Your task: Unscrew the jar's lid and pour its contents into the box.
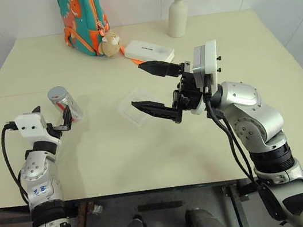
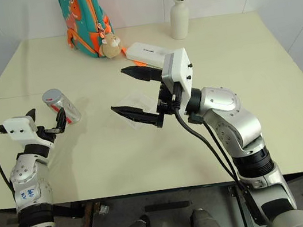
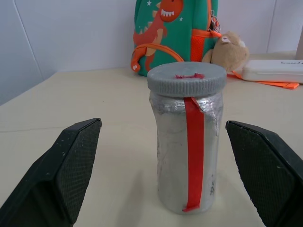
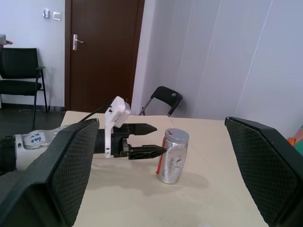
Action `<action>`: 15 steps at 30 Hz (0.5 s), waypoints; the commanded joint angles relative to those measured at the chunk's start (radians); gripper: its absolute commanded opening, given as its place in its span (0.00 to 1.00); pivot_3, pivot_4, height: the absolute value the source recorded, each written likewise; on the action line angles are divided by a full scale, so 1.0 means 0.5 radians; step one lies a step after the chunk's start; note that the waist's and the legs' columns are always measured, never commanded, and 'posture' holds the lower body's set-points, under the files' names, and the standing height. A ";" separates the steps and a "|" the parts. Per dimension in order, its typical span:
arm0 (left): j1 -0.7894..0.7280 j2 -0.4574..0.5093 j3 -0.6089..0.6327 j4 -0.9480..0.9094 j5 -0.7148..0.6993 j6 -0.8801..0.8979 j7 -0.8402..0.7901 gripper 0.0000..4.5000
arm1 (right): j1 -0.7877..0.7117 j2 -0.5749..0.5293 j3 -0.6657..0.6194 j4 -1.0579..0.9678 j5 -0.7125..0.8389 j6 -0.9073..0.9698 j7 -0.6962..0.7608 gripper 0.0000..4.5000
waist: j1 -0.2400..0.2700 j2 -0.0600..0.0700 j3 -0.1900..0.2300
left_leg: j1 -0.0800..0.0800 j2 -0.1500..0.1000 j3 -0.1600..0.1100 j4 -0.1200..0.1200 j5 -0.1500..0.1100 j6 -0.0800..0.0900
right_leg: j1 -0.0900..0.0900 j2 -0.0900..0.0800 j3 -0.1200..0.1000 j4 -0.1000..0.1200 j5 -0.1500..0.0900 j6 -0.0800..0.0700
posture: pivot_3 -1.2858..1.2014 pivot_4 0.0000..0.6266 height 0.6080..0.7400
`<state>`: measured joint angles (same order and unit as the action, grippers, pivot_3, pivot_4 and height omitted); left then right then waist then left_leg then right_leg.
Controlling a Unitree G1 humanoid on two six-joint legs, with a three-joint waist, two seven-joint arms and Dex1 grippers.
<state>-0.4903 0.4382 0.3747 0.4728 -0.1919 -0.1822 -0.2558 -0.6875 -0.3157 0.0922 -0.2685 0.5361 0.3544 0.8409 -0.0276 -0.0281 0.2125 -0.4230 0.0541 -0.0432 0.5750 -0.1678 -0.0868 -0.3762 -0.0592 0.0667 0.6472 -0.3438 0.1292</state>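
Observation:
I need to move my left gripper toward the jar before I close on it, because my fingers stop short of the jar's sides.
The jar (image 1: 67,106) stands upright on the left part of the table, silvery-clear with a red strip down its side (image 3: 193,151). Its grey lid (image 3: 186,78) sits on its mouth. The contents cannot be made out through the wall. My left gripper (image 1: 53,114) is open and level, its fingertips close to the jar's near side, and the jar stands in line with the gap between them. My right gripper (image 1: 136,84) is open with nothing in it. It is raised and points left, above the clear box (image 1: 125,103) lying at mid-table.
A green dinosaur backpack (image 1: 82,17) and a plush toy (image 1: 109,43) stand at the back. A white oblong case (image 1: 148,50) and a white vase with flowers (image 1: 177,19) sit behind the box. The table's front edge (image 1: 153,190) is near.

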 commanded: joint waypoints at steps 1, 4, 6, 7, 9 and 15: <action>-0.142 0.046 -0.041 0.156 0.051 -0.097 0.009 1.00 | 0.007 0.020 0.001 -0.124 0.029 0.021 -0.049 1.00 | 0.001 0.000 0.000 | 0.000 0.000 0.000 0.000 0.000 0.000 | 0.000 0.000 0.000 0.000 0.000 0.000 | 0.52 0.24 1.00; -0.258 0.057 -0.081 0.328 0.078 -0.151 -0.011 1.00 | 0.014 0.025 0.009 -0.158 0.034 0.046 -0.075 1.00 | 0.000 0.000 0.000 | 0.000 0.000 0.000 0.000 0.000 0.000 | 0.000 0.000 0.000 0.000 0.000 0.001 | 0.52 0.24 1.00; -0.312 0.076 -0.102 0.418 0.096 -0.189 -0.027 1.00 | 0.014 0.027 0.011 -0.168 0.030 0.056 -0.092 1.00 | -0.002 0.000 0.000 | 0.000 0.000 0.000 0.000 0.000 0.000 | 0.000 0.000 0.000 0.000 0.000 0.001 | 0.52 0.24 1.00; -0.331 0.082 -0.108 0.450 0.099 -0.203 -0.036 1.00 | 0.016 0.026 0.010 -0.172 0.027 0.059 -0.099 1.00 | -0.004 0.000 0.000 | 0.000 0.000 0.000 0.000 0.000 0.000 | 0.000 0.000 0.000 -0.001 0.000 0.001 | 0.52 0.24 1.00; -0.360 0.103 -0.122 0.514 0.117 -0.238 -0.038 1.00 | 0.020 0.025 0.011 -0.180 0.024 0.063 -0.112 1.00 | -0.004 0.000 0.000 | 0.000 0.000 0.000 -0.001 0.000 0.000 | 0.000 0.001 0.000 -0.001 0.000 0.001 | 0.52 0.24 1.00; -0.410 0.130 -0.148 0.651 0.140 -0.267 -0.004 0.80 | 0.037 0.012 0.006 -0.195 0.028 0.079 -0.131 1.00 | 0.001 0.000 0.000 | -0.001 0.000 0.000 -0.001 0.000 0.000 | -0.001 0.000 0.000 -0.001 0.000 0.002 | 0.52 0.24 1.00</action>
<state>-0.6740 0.4864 0.3021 0.8011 -0.1277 -0.2974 -0.2663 -0.6727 -0.3057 0.1062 -0.3158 0.5379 0.3954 0.7813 -0.0273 -0.0282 0.2125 -0.4233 0.0540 -0.0431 0.5743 -0.1678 -0.0869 -0.3765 -0.0590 0.0666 0.6467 -0.3440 0.1300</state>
